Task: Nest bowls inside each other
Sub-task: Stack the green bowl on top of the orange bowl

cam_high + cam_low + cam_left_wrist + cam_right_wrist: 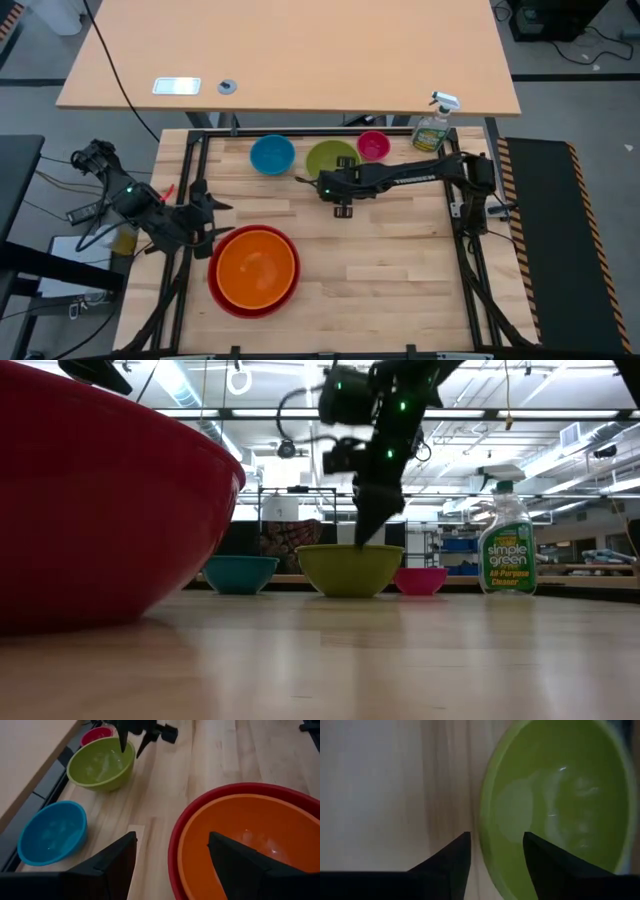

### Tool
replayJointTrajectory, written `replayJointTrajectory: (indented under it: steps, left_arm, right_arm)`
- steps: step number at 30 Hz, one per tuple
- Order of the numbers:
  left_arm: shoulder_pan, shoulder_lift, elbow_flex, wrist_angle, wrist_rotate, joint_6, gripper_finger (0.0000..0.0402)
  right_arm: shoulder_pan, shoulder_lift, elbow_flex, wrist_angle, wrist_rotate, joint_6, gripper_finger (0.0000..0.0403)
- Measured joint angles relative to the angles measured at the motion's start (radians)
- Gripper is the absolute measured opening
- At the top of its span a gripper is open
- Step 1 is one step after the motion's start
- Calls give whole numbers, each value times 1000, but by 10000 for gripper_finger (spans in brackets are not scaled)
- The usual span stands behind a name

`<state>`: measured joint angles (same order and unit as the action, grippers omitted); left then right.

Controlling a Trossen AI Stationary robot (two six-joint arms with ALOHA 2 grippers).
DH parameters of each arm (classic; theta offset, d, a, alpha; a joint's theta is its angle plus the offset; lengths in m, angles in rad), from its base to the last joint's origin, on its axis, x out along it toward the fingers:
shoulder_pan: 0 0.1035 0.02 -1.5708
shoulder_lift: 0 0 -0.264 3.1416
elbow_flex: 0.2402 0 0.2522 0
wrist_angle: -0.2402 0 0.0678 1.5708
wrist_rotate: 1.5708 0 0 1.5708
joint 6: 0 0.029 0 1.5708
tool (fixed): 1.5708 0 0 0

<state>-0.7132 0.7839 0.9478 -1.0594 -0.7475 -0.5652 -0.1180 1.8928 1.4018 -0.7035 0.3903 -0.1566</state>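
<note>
I should grab the green bowl by its rim with my right gripper next. Then I can put it inside the orange bowl (257, 266).
An orange bowl (257, 266) sits nested inside the red bowl (222, 297) at the near left of the table. Along the far edge the blue bowl (272, 154), green bowl (330, 156) and small pink bowl (373, 146) each rest on their bases. My right gripper (496, 836) is open over the green bowl's near rim, one finger outside and one over the inside. My left gripper (171, 837) is open and hovers left of the red bowl, holding nothing. My right gripper comes slanting down from the right, with its open fingers on either side of the green bowl's near rim (484, 840). Whether a finger touches the rim I cannot tell. The bowl stands flat on the table.
A spray bottle of green cleaner (433, 128) stands at the far right, beside the pink bowl. Bare wooden tabletop (390, 260) lies to the right of the red bowl. A metal frame (470, 250) borders the table.
</note>
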Motion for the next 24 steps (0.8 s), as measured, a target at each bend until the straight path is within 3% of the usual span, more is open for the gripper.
replayJointTrajectory:
  steps: [4, 8, 12, 18, 24]
  left_arm:
    - [5, 1, 0, 0, 0, 0, 251]
    - [5, 1, 0, 0, 0, 0, 251]
    - [5, 1, 0, -1, 0, 0, 251]
    - [5, 1, 0, -1, 0, 5, 251]
    - [5, 1, 0, -3, 0, 8, 251]
  right_arm:
    - [-19, 58, -11, 10, -12, -15, 201]
    - [-30, 121, -11, 39, 16, -23, 193]
    - [-31, 168, -11, 40, 38, -27, 145]
    - [-6, 174, -11, -3, 99, -18, 28]
    - [71, 115, -11, -34, 148, -19, 38]
